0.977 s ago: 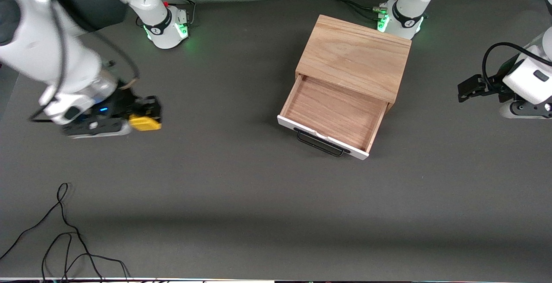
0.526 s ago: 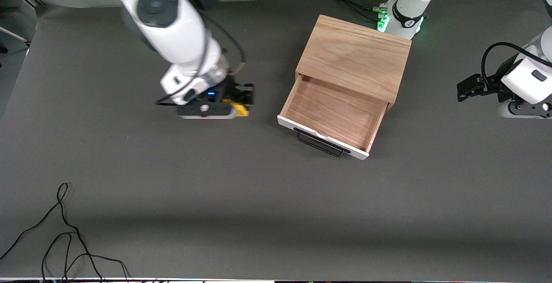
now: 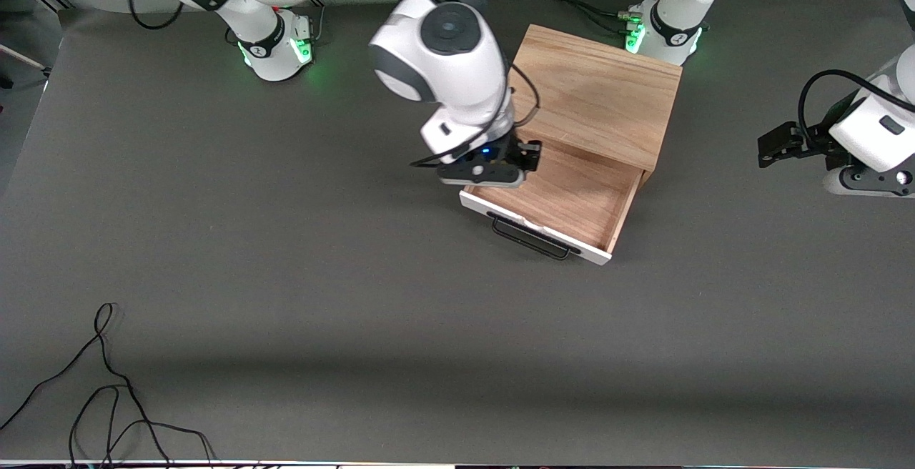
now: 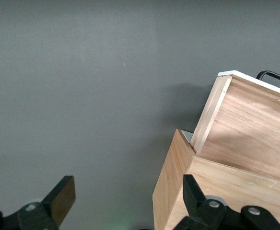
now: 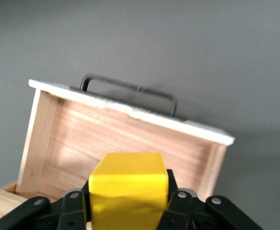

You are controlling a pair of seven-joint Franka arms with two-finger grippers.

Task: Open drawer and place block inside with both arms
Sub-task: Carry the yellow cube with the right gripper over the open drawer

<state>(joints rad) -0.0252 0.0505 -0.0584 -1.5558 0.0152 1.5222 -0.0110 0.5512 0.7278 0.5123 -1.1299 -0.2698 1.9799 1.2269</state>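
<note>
The yellow block (image 5: 129,179) hangs high above the drawer's bottom in the right wrist view. My right gripper should lower it before letting go.
The drawer (image 3: 572,194) stands pulled out of the light-wood cabinet (image 3: 593,86), with its white front and black handle (image 3: 532,237) nearest the front camera. My right gripper (image 3: 509,164) is over the drawer's end toward the right arm. It is shut on the yellow block (image 5: 129,179), which the hand hides in the front view. The right wrist view shows the block above the drawer's wood floor (image 5: 130,136). My left gripper (image 3: 775,144) waits open and empty beside the cabinet, toward the left arm's end of the table. The left wrist view shows its fingers (image 4: 59,199) wide apart.
Loose black cables (image 3: 107,383) lie on the grey table near the front camera, toward the right arm's end. The cabinet's side (image 4: 171,187) and the drawer's side wall (image 4: 209,112) show in the left wrist view.
My right arm has swept across the table with the block, from the right arm's end to over the open drawer. The left arm and the drawer have not moved.
</note>
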